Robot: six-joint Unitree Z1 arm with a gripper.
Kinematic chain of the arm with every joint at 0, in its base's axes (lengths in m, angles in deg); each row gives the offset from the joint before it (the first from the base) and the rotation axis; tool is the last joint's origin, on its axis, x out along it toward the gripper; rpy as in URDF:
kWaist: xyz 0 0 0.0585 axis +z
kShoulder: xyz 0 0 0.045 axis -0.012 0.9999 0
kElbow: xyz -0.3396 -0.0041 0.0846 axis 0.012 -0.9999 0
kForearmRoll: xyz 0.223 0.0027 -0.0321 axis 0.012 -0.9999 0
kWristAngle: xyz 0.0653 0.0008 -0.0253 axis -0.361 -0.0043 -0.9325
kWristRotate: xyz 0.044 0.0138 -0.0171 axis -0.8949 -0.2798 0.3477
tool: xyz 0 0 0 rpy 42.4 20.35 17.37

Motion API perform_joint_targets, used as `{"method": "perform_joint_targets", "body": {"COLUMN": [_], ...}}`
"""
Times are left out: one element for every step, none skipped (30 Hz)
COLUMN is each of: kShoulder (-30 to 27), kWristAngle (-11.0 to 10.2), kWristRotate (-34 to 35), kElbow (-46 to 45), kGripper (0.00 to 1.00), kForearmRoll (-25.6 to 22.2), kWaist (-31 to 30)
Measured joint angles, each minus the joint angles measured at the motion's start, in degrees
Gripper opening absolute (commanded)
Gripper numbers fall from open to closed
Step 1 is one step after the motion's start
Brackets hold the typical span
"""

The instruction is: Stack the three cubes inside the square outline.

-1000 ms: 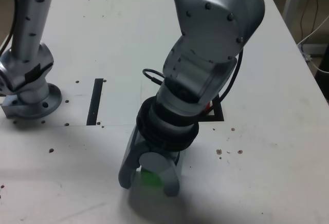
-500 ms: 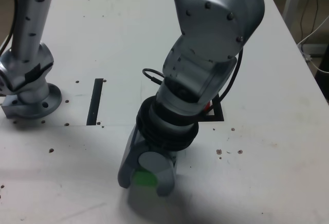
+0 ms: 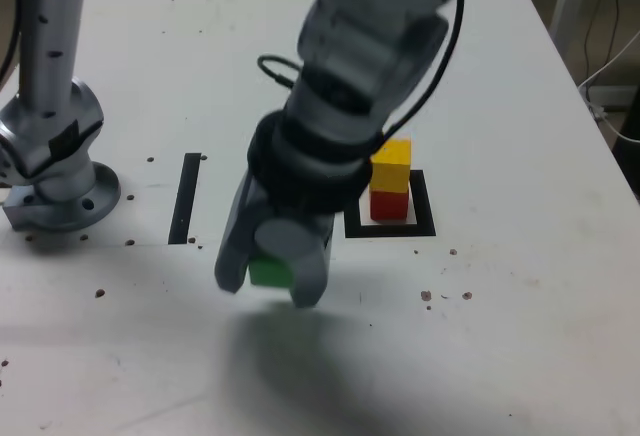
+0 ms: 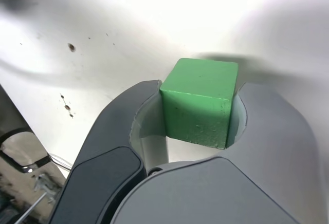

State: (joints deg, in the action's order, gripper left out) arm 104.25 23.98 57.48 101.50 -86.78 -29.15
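Note:
The green cube hangs over bare white table, so it is too early to release. My gripper should move the green cube about 16 cm across, over the yellow cube, and about 3 cm up first.
My gripper is shut on the green cube, which hangs above the white table with its shadow below. In the wrist view the green cube is clamped between the two grey jaws of the gripper. To the exterior view's right, the yellow cube sits on top of the red cube, both inside the square outline. The arm hides the outline's left part.
A straight black strip lies on the table at the exterior view's left of my gripper. My own arm's grey base stands at the far left. Small holes and specks dot the table. Cables hang off the right edge.
The gripper kept hold of the green cube and lifted it off the table, moving back and slightly left. The arm's shift uncovered the yellow-on-red stack in the outline.

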Motion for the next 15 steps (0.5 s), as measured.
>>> {"method": "perform_joint_targets", "body": {"kShoulder": [-0.1, -0.5, -0.5, -0.7, -0.8, -0.8, -1.0, -1.3, -1.7, -2.2, -2.4, -2.4, -2.4, -2.4, -2.4], "kWristAngle": [-0.5, -0.7, -0.9, -1.1, -1.4, -1.8, -2.3, -2.7, -3.1, -3.4, -3.7, -3.9, -4.2, -4.5, -4.7], "kWristRotate": [-0.6, -0.9, -1.6, -2.0, -2.5, -3.3, -4.1, -4.8, -5.4, -6.1, -6.7, -7.4, -8.1, -8.8, -9.5], "kElbow": [1.4, 2.1, 3.2, 3.8, 4.6, 5.8, 6.7, 7.4, 7.8, 8.2, 8.6, 9.0, 9.3, 9.8, 10.2], "kGripper": [0.38, 0.38, 0.38, 0.38, 0.38, 0.38, 0.38, 0.38, 0.38, 0.38, 0.38, 0.38, 0.38, 0.38, 0.38], "kForearmRoll": [-1.6, -2.1, -3.1, -3.6, -4.3, -5.0, -5.7, -6.1, -6.3, -6.5, -6.6, -6.6, -6.7, -6.7, -6.7], "kWaist": [1.0, 2.0, 2.7, 3.5, 4.2, 5.1, 6.2, 7.3, 8.4, 9.5, 10.3, 10.9, 11.5, 12.2, 13.0]}}
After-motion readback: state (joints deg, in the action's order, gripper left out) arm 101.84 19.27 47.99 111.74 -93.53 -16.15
